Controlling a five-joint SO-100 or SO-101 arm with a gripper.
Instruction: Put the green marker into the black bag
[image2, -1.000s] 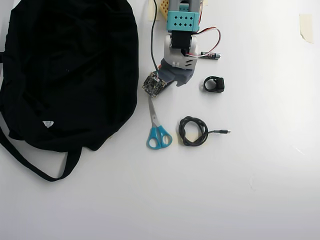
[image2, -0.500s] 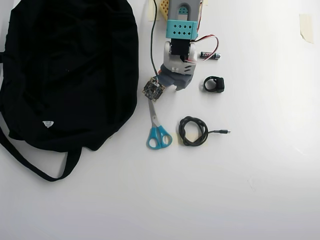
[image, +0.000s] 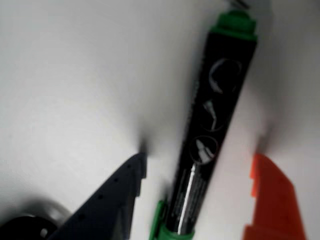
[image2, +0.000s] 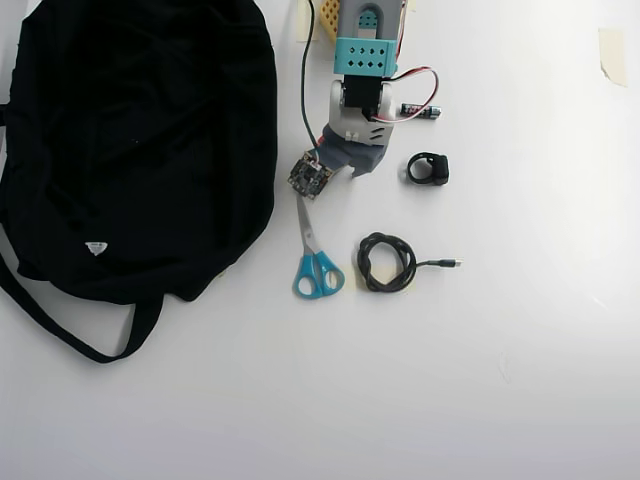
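The green marker (image: 212, 115) needs to go into the black bag, so the robot's gripper should next grab it by its lower body (image: 199, 156).
In the wrist view the green marker (image: 212, 115) lies on the white table, with a black barrel, white lettering and green at both ends. My gripper (image: 200, 159) is open and straddles it. The dark blue finger (image: 120, 195) is left of the barrel and the orange finger (image: 275, 200) is right of it, with a gap on each side. In the overhead view the arm and gripper (image2: 347, 168) cover the marker. The large black bag (image2: 130, 150) lies to the left, its strap (image2: 70, 335) trailing towards the front.
In the overhead view, blue-handled scissors (image2: 314, 262) lie just below the gripper, beside a coiled black cable (image2: 388, 262). A small black ring-shaped part (image2: 428, 168) and a battery (image2: 420, 111) lie right of the arm. Tape (image2: 612, 55) sits at the far right.
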